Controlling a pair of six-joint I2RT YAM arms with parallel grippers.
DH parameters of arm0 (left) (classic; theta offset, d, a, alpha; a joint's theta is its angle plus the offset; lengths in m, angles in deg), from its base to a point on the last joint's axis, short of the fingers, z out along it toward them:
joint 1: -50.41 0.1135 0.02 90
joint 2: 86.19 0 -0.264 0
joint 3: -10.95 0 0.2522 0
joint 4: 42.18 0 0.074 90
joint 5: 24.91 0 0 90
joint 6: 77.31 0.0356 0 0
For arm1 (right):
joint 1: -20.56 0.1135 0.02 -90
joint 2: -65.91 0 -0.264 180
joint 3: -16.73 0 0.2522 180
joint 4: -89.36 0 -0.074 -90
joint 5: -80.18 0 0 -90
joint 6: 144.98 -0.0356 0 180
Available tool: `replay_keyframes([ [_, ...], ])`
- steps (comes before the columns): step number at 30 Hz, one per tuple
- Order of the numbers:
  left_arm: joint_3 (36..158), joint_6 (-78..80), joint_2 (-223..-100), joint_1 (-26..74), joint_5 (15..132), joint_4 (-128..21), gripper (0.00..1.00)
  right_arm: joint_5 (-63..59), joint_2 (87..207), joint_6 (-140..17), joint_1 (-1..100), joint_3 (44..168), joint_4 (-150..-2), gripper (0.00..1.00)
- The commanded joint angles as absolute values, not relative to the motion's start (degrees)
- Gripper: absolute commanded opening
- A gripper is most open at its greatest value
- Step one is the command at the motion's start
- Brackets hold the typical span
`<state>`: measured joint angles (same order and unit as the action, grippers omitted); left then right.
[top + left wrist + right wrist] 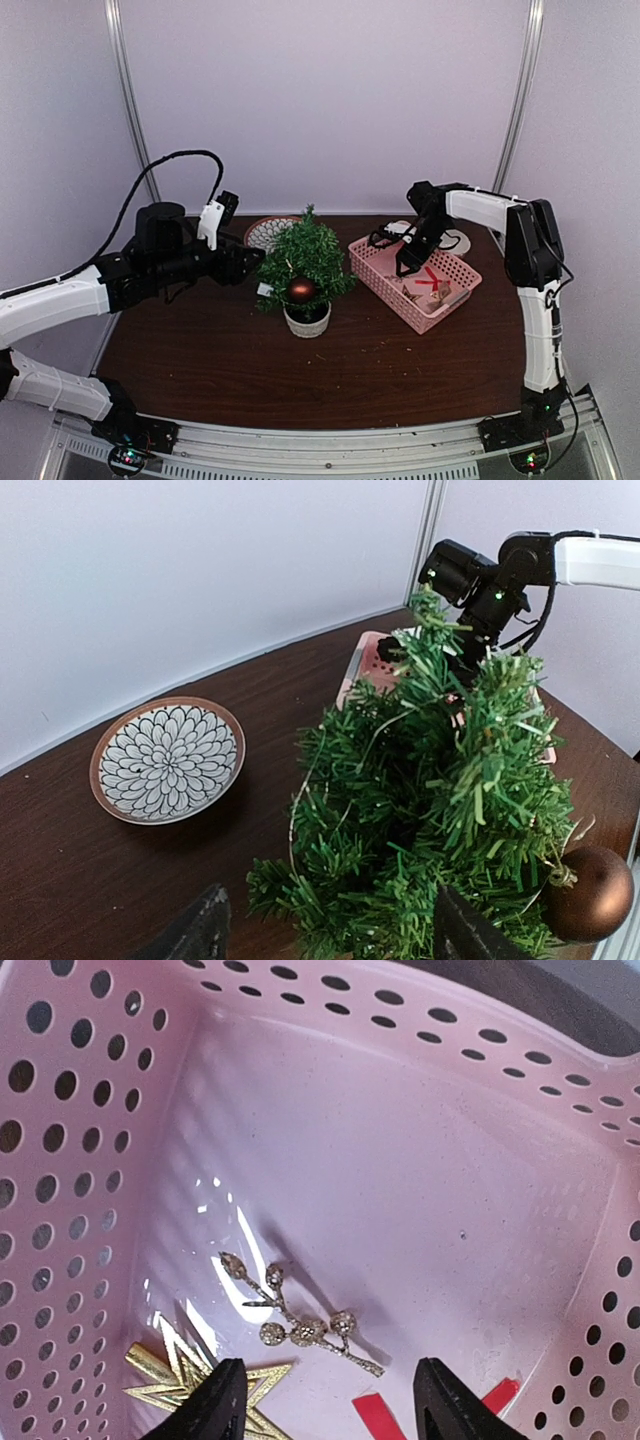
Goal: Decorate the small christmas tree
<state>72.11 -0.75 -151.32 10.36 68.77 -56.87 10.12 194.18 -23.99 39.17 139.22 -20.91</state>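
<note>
I should next pick up the glittery sprig (300,1320) by its bare stem end (366,1364) with my right gripper. The sprig's budded tip then stays free for my left gripper to take.
The small christmas tree (305,262) stands in a whitish pot (307,322) mid-table, with a brown ball ornament (301,290) hanging on its front. My left gripper (252,266) is open right at the tree's left side. In the left wrist view the tree's branches (440,810) fill the gap of the left gripper (330,920), and the ball (587,893) hangs at the right. My right gripper (408,262) is inside the pink basket (385,295). It stays open (325,1400) just above a glittery berry sprig (300,1320), holding nothing.
A gold star (200,1385) and red pieces (380,1415) also lie on the basket floor, enclosed by perforated walls (80,1160). A patterned bowl (265,232) sits behind the tree on the left (167,758). A white round thing (457,241) lies behind the basket.
</note>
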Motion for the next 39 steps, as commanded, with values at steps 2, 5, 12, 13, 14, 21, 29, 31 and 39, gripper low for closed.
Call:
replay_keyframes([
  [2,74.0,-0.2,-151.7,10.8,69.3,-54.7,0.70,10.1,195.5,-17.9,38.5,138.3,-18.6,0.60],
  [5,74.0,-0.2,-151.7,10.8,69.3,-54.5,0.70,11.0,195.7,-16.9,38.4,137.5,-19.7,0.58],
  [12,74.0,-0.2,-151.7,10.8,69.1,-54.4,0.70,9.5,199.2,-15.7,38.1,140.3,-18.0,0.50],
  [13,73.9,-0.2,-151.7,10.8,69.1,-54.4,0.70,9.6,199.5,-15.6,38.1,140.3,-17.8,0.48],
  [14,73.9,-0.2,-151.6,10.8,69.0,-54.4,0.70,9.5,199.7,-15.5,38.1,140.2,-17.6,0.46],
  [21,73.7,0.0,-151.5,10.8,68.9,-54.4,0.70,8.6,199.9,-16.1,38.1,139.8,-16.2,0.16],
  [29,73.7,-0.1,-151.2,10.8,69.0,-54.3,0.70,7.7,195.1,-19.0,38.5,137.4,-18.7,0.00],
  [31,73.8,-0.2,-150.6,10.8,68.9,-54.6,0.70,7.9,192.1,-20.2,38.7,136.1,-20.8,0.00],
  [39,73.9,-1.4,-147.9,11.1,68.8,-55.4,0.70,7.3,178.4,-25.3,39.6,127.7,-30.8,0.00],
])
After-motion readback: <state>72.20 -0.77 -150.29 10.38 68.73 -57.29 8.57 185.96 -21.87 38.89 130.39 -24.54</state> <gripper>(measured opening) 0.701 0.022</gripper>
